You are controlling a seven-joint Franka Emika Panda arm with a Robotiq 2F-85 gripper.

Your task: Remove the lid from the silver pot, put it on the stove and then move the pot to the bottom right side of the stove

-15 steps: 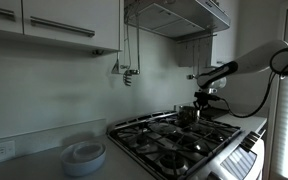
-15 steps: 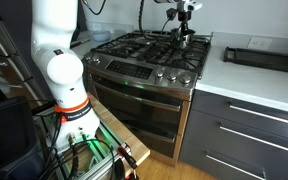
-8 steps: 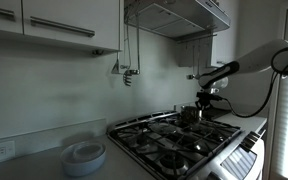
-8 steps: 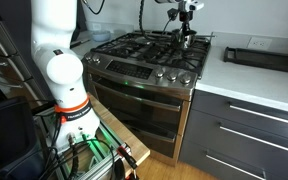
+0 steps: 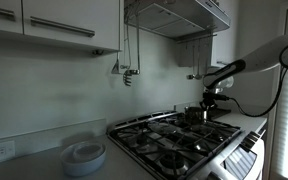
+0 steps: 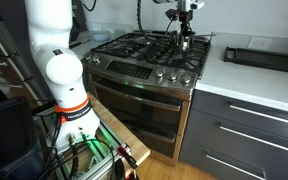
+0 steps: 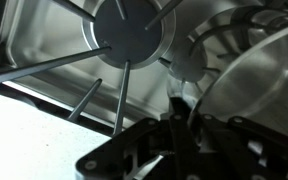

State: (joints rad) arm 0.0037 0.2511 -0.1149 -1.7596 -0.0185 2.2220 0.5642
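Note:
The burner's dark cap point(image 7: 130, 32) lies uncovered beside the pot's steel side, so it's too early to let go. My gripper should keep holding the silver pot and move it about 12 cm back toward my base and about 6 cm to the right first, until it is over the round burner.
The silver pot point(image 5: 194, 116) stands on the black grates of the stove point(image 5: 169, 145) at its far side. It also shows in an exterior view point(image 6: 184, 41) and fills the right of the wrist view point(image 7: 269, 70) as a shiny steel wall and rim. My gripper point(image 5: 208, 102) comes down on it from above, as the exterior view across the range point(image 6: 184, 27) also shows. In the wrist view my gripper point(image 7: 177, 108) is shut on the pot's rim, one finger on each side of the wall. The lid is on the grates beside the pot.
A burner with grate arms point(image 7: 124, 35) lies beside the pot. A stack of white dishes point(image 5: 84, 155) sits on the counter by the stove. A dark tray point(image 6: 264, 57) lies on the white counter. A range hood point(image 5: 179, 15) hangs above.
My arm and gripper have shifted a little along the stove with the pot in the jaws; the pot has moved slightly with them.

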